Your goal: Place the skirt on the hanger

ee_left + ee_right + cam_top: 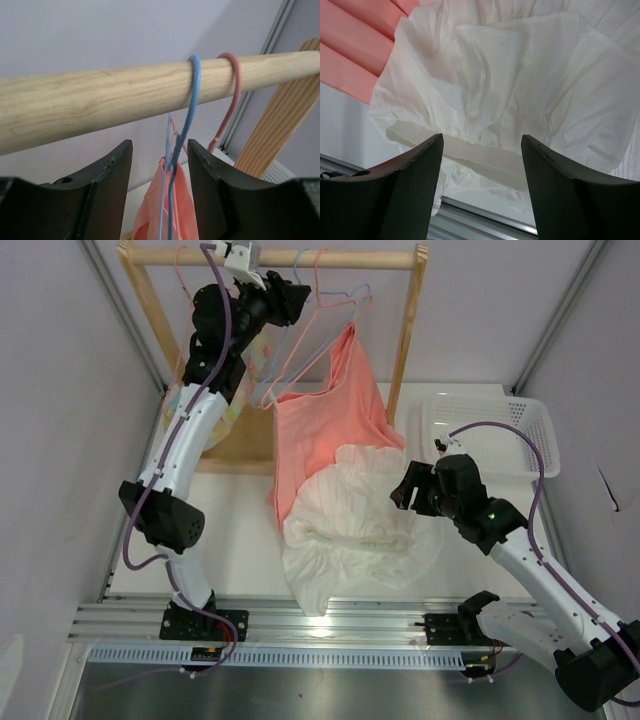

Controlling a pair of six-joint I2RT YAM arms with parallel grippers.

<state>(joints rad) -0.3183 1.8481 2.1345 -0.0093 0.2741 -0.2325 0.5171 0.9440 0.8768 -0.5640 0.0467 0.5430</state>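
Observation:
My left gripper grabs the light blue hanger (192, 95) by its neck, below the hook (175, 155), next, which leaves the hanger's arms free for the skirt's waistband.
The white skirt (355, 525) lies crumpled on the table, overlapping the hem of the salmon garment (330, 420). In the right wrist view its waistband (485, 155) lies just below and between the fingertips. My right gripper (405, 490) (481, 137) is open and empty at the skirt's right edge. The light blue hanger (192, 95) hangs by its hook on the wooden rod (100, 100), and shows faintly in the top view (292, 335). My left gripper (300, 295) (160, 147) is open, one jaw on each side of the hanger's neck, not touching it.
A pink hanger (232, 90) hooks the rod right beside the blue one and carries the salmon garment. A floral yellow-green garment (235, 390) hangs behind my left arm. A white basket (500, 430) stands at the right. The rack's wooden uprights (408, 330) flank the rod.

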